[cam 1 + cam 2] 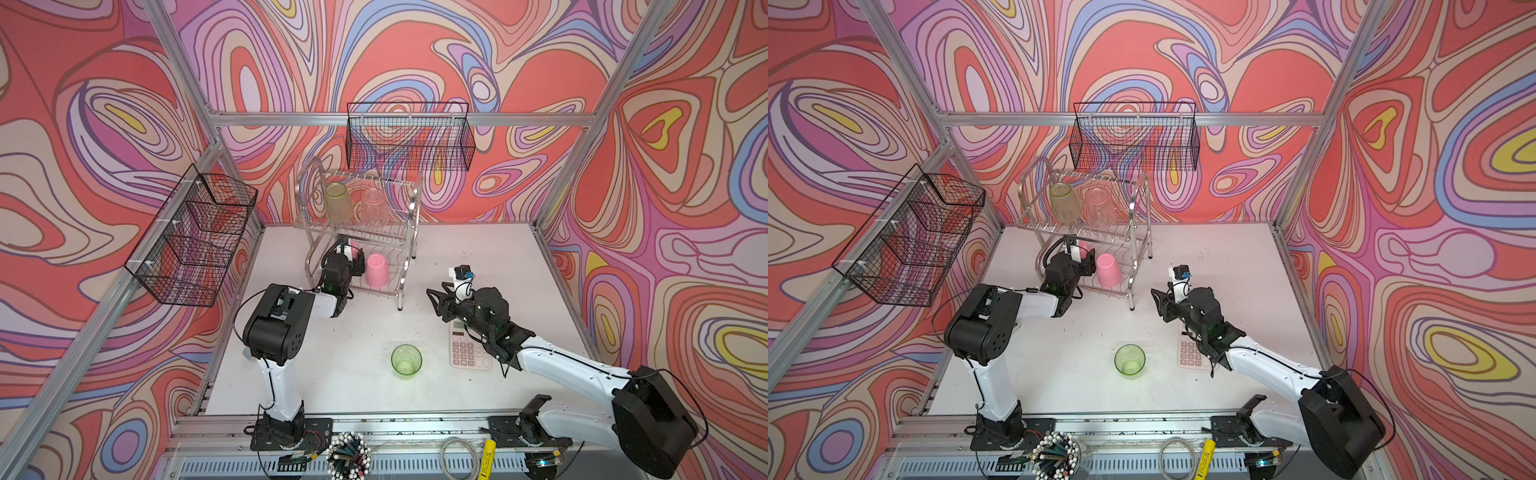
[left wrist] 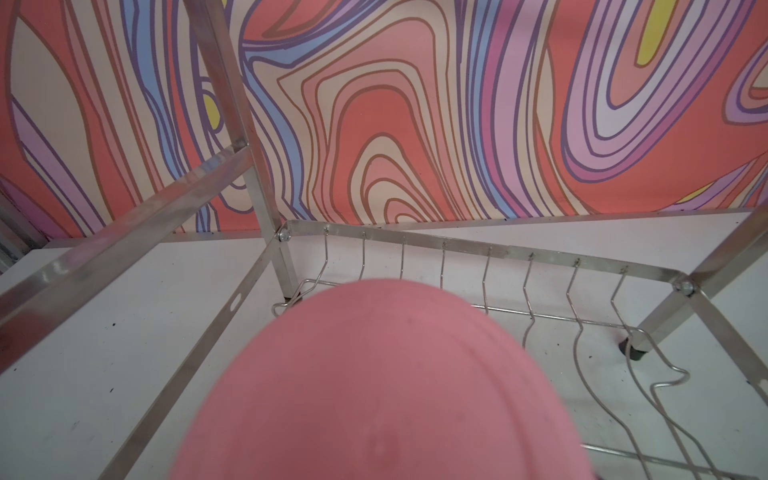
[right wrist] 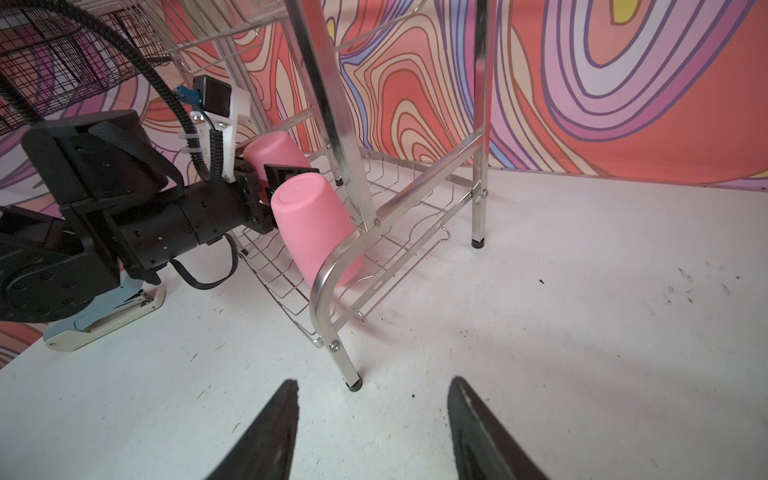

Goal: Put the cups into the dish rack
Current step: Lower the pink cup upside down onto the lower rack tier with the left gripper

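The second pink cup, released now, would end too near the lower shelf's front, with free rack wires beyond it. My left gripper should keep holding it and move about 8 cm outward and about 2 cm down first, then let go.
The silver dish rack point(image 1: 409, 216) point(image 1: 1133, 216) stands at the back of the table. Upside down on its upper tier are a green cup point(image 1: 338, 203) and a clear ribbed cup point(image 1: 374, 208). A pink cup point(image 1: 377, 270) point(image 3: 316, 232) stands upside down on the lower tier. My left gripper point(image 1: 356, 261) point(image 3: 270, 183) reaches into the lower tier, shut on a second pink cup point(image 3: 274, 153) point(image 2: 374, 395), which hides its fingers in the left wrist view. Another green cup point(image 1: 406, 360) point(image 1: 1130, 360) stands upright on the table. My right gripper point(image 1: 434, 297) point(image 3: 374, 415) hovers open and empty near the rack's front foot.
A calculator point(image 1: 469, 353) lies under my right arm. A stapler point(image 3: 104, 316) lies on the table left of the rack. Black mesh baskets hang on the back wall point(image 1: 409, 137) and the left wall point(image 1: 195, 241). A pen holder point(image 1: 348, 455) sits at the front edge.
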Motion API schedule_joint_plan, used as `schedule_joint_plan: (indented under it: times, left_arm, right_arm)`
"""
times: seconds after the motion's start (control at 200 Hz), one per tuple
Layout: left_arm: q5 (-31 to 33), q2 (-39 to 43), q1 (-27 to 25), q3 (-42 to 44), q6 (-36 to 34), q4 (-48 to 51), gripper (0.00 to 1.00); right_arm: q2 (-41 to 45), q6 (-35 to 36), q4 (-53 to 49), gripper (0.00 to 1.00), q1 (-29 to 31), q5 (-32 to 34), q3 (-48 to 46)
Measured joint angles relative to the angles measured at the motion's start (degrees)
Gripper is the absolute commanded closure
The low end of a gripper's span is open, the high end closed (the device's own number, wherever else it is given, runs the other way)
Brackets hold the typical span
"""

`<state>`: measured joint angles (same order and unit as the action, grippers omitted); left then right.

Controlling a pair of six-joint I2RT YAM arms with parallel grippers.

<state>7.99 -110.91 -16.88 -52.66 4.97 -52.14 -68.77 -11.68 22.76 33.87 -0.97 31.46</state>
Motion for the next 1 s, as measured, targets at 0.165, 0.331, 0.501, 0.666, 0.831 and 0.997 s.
schedule_joint_plan:
  times: [0.165,0.331,0.501,0.666,0.831,0.997]
  left_arm:
    - [0.0,-2.6,0.0,-2.8,-0.4,0.6,0.40]
    - [-0.5,-3.8,0.4,-6.0,-0.4,3.3,0.40]
    - [-1.2,-3.8,1.7,-7.0,-0.1,4.8,0.40]
    - [-2.0,-4.5,2.4,-9.4,-0.3,7.7,0.40]
    - [-3.6,-5.5,2.8,-12.1,-0.6,10.0,0.40]
    - [-5.5,-7.0,4.1,-15.2,-1.0,11.6,0.40]
  right_arm:
    - [-0.8,0.0,0.5,0.41,-0.6,-0.1,-0.1]
    - [-1.7,-0.2,0.9,0.41,-1.3,-0.5,-0.1]
    - [-3.1,-0.9,1.7,0.41,-2.2,-1.2,-0.1]
    - [-4.2,-1.3,2.2,0.41,-2.6,-1.9,-0.1]
    - [-4.9,-1.5,2.9,0.41,-3.3,-2.1,-0.1]
    - [-5.6,-1.5,3.5,0.41,-3.9,-2.5,-0.1]
